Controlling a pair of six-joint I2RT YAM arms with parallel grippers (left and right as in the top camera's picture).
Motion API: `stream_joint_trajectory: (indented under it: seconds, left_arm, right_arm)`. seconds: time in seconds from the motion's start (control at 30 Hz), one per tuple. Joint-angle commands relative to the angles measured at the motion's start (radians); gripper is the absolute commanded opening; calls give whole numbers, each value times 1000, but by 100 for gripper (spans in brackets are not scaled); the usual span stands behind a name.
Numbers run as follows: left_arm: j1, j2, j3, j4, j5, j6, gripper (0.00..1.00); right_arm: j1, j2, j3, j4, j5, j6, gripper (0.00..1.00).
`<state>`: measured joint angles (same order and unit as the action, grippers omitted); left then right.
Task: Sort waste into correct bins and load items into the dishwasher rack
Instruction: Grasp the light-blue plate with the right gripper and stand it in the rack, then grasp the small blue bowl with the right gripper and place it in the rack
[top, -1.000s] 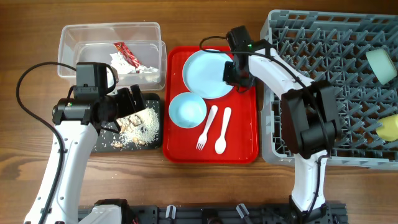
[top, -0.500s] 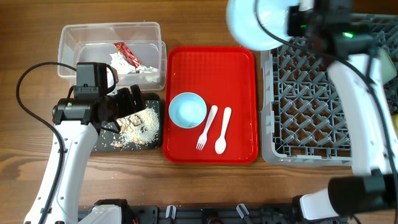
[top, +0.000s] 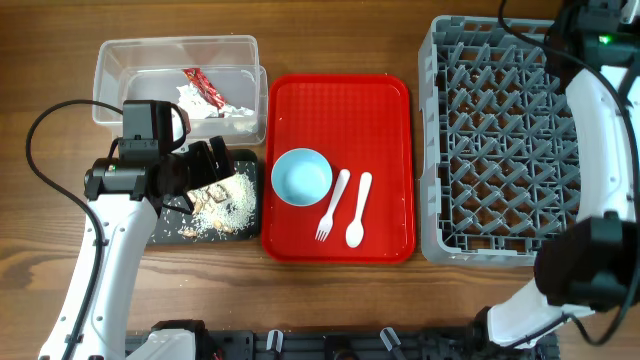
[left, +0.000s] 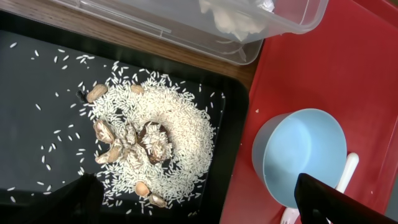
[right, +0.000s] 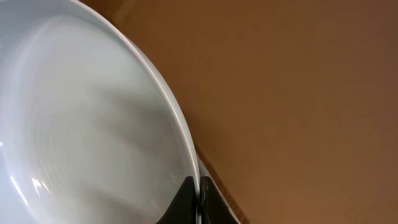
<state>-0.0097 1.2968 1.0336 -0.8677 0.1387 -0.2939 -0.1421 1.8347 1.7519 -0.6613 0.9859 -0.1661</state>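
Note:
The plate is still above the rack and would drop if I opened now, so my right gripper needs to lower it into the rack first.
My right gripper (right: 198, 200) is shut on the rim of the pale blue plate (right: 81, 124), held on edge; the overhead view shows only its arm (top: 600, 90) over the dishwasher rack (top: 500, 150), and the plate is out of that view. My left gripper (left: 199, 205) is open and empty above the black tray (top: 170, 225) of food scraps (left: 146, 146). The clear tub (top: 120, 60) holds the red wrapper (top: 203, 88) and white tissue (top: 190, 98). A pale blue bowl (top: 301, 176), white fork (top: 332, 205) and spoon (top: 359, 210) lie on the red tray (top: 340, 100). The mint bowl and yellow cup are hidden.
The rack fills the right side of the wooden table, with its upright pegs showing. The clear tub stands at the back left, just beyond the black tray's far edge. The red tray lies between the bins and the rack.
My right arm lifted the blue plate off the red tray and swung it up above the far part of the rack, out of the overhead view. The left arm has not moved.

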Motion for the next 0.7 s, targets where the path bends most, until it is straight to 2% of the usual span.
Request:
stream_joint_trajectory:
  seconds: [0.0,0.13,0.27,0.3,0.33,0.37,0.4,0.47,0.53,0.6,0.67]
  left_arm:
    - [5,-6,1,3,-10,-9,99]
    - [5,-6,1,3,-9,-9,99]
    - [5,-6,1,3,-9,-9,99]
    - [5,-6,1,3,-9,-10,99]
    - [5,-6,1,3,-9,-10,99]
    - [5,-6,1,2,-9,-9,99]
    - [5,-6,1,3,-9,-9,99]
    - [5,-6,1,2,-9,-10,99]
    - [5,-6,1,-5,-9,-9,100]
    - [5,-6,1,-5,-9,-9,100]
    - [5,-6,1,-5,-10,-10,100]
  right_arm:
    - [-21,68,0,14,53,47,4]
    - [-29,142,0,21,44,65,4]
    - [-28,174,-6,-11,-184,64,6]
    - [-28,174,-6,-21,-235,64,16]
    - [-26,174,-6,-35,-256,64,35]
    - [-24,170,-6,-51,-255,64,49]
    - [-23,157,-5,-73,-255,64,55]
    - [-23,113,-5,-100,-256,89,61]
    - [-14,4,-5,-130,-369,95,72]
    - [8,-87,-5,-160,-621,95,75]
    - [41,-148,-5,-202,-1028,158,75]
